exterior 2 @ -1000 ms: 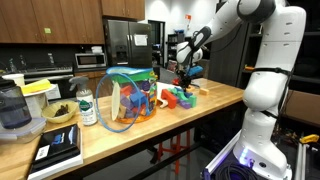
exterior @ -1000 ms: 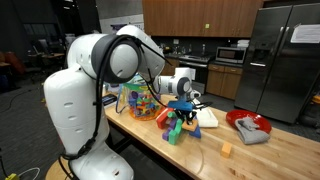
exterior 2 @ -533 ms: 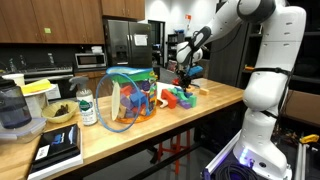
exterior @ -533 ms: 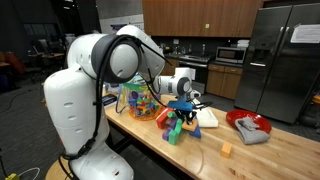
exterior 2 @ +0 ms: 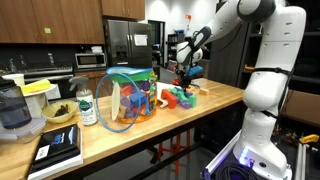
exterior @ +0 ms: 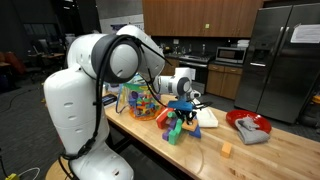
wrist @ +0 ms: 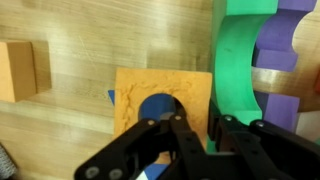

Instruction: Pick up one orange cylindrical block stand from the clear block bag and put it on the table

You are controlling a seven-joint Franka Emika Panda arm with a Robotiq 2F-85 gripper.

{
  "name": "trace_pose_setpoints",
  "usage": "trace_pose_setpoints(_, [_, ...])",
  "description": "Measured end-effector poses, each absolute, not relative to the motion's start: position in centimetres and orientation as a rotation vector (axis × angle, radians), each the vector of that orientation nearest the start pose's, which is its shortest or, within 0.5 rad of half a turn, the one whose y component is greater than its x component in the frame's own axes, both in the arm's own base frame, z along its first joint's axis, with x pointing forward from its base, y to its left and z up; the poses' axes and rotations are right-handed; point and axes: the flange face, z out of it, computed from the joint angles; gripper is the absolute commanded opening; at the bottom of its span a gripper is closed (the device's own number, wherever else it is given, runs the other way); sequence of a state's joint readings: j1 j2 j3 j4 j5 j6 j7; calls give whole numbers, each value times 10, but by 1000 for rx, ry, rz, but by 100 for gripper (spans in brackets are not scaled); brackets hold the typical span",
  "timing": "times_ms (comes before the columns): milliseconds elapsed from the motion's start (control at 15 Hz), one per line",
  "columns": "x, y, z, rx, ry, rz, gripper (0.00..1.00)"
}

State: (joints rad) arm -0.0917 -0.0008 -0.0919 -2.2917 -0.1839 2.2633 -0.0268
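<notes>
The orange square block has wood and blue under it and would end up beside the green arch, so I need to open my gripper.
In the wrist view my gripper [wrist: 199, 124] is shut on the orange square block, a bright-orange piece with a round hole that shows blue. One finger sits in the hole and the other outside its right wall, against a green arch [wrist: 238, 60]. In both exterior views the gripper [exterior: 181, 107] [exterior 2: 184, 79] hangs low over a loose pile of blocks [exterior: 178, 127] [exterior 2: 181, 97] on the light-wood table [exterior: 260, 158] [exterior 2: 120, 140]. The clear block bag [exterior: 139, 101] [exterior 2: 127, 100], full of coloured blocks, stands beside the pile.
A small orange-tan cube [wrist: 17, 70] [exterior: 226, 150] lies alone on the wood. Purple pieces [wrist: 288, 52] lie beyond the green arch. A red item [exterior: 250, 126] and a white pad [exterior: 206, 117] are farther along. Jars and a bowl [exterior 2: 60, 110] stand behind the bag.
</notes>
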Motion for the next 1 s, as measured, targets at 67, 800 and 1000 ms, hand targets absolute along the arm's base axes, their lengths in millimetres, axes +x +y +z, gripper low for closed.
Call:
trace_pose_setpoints(67, [501, -98, 349, -3276, 61, 69, 24])
trace_pose_setpoints(800, [508, -93, 340, -3279, 45, 29, 93])
trace_pose_setpoints(1000, [513, -80, 333, -3267, 56, 10, 100])
